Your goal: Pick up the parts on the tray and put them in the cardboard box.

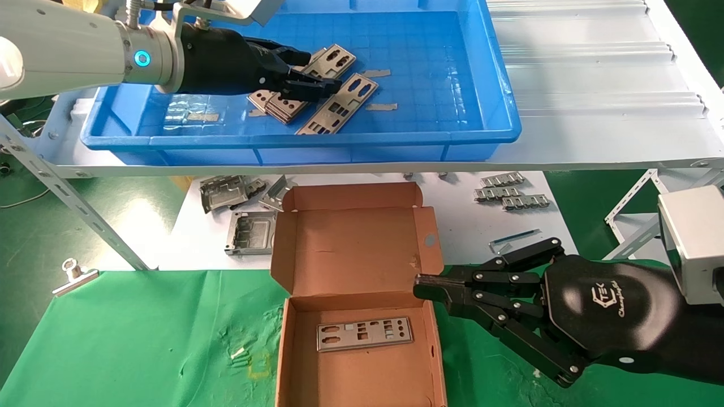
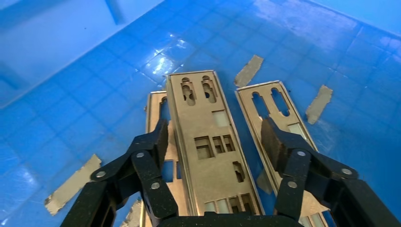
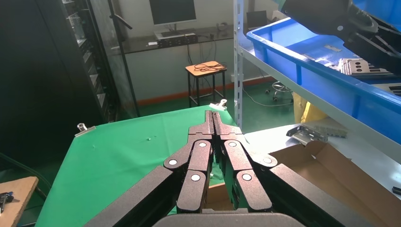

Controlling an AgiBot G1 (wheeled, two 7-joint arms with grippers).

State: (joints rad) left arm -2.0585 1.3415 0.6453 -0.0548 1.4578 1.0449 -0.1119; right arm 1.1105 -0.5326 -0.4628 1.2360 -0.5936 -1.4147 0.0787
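My left gripper grabs the silvery plate [image 2: 213, 142] by its long side edges next, since the plate is long end to end but narrow across.
The blue tray [image 1: 452, 85] sits on the raised shelf. It holds several parts: a small stack [image 1: 283, 106] and one plate [image 1: 334, 59] beside it. My left gripper [image 1: 319, 72] is low in the tray over them. In the left wrist view it [image 2: 215, 137] is open, with its fingers [image 2: 158, 137] on either side of the top plate [image 2: 208, 142]; a second plate [image 2: 276, 109] lies beside. The cardboard box [image 1: 350, 249] stands open below with one plate [image 1: 365, 333] on its floor. My right gripper [image 1: 421, 288] is shut and empty at the box's right wall, also seen in its wrist view [image 3: 213, 116].
Grey tape scraps [image 1: 376, 73] lie on the tray floor. Grey boxy brackets [image 1: 226, 192] sit left of the box lid, ridged strips [image 1: 509, 192] to its right. A metal clip [image 1: 73, 278] lies on the green cloth [image 1: 141, 339]. A slanted shelf strut [image 1: 73, 209] stands at left.
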